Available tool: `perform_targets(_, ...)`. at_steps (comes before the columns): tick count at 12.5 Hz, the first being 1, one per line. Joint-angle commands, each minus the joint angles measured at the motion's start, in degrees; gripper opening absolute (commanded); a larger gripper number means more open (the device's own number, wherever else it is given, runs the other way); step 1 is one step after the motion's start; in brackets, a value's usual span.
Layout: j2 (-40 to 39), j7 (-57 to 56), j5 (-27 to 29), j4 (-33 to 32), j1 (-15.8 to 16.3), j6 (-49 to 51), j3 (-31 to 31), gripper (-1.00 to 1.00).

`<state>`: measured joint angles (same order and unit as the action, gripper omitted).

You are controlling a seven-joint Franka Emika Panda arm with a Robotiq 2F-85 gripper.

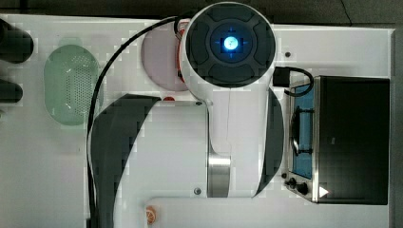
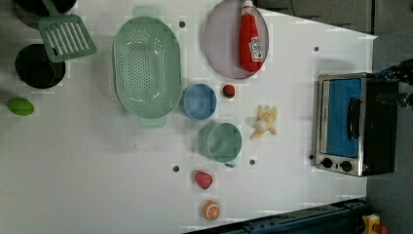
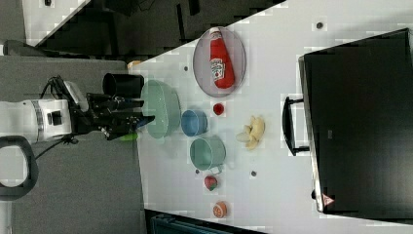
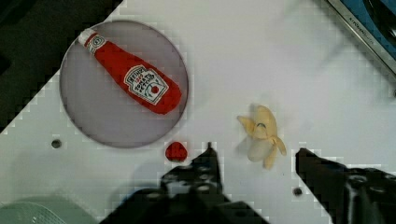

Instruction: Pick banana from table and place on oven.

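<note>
The banana needs to go on the oven, so my gripper should next grab it by its pale peeled end.
The banana, partly peeled and pale yellow, lies on the white table between the green mug and the oven. It also appears in the right view and the wrist view. The oven has a black top and a blue glass door with a bar handle, and stands at the table's edge. My gripper is open and hangs well above the banana, one dark finger on each side of it in the wrist view, holding nothing. In the right view the gripper is at the end of the white arm.
A ketchup bottle lies on a grey plate. Near the banana are a small red berry, a blue bowl and a green mug. A green colander, a strawberry and an orange half are farther off.
</note>
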<state>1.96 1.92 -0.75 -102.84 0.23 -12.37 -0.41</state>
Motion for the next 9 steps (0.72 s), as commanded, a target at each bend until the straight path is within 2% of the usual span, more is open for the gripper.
perform_targets(1,25.3,3.7,-0.3,-18.9,-1.9,7.5,-0.1,0.58)
perform_targets(3,25.2,3.7,-0.3,-18.9,-1.9,7.5,-0.1,0.99)
perform_targets(6,24.5,3.7,-0.3,-19.4,-1.9,6.8,-0.1,1.0)
perform_targets(9,21.5,3.7,-0.3,-21.4,-1.8,1.2,-0.1,1.0)
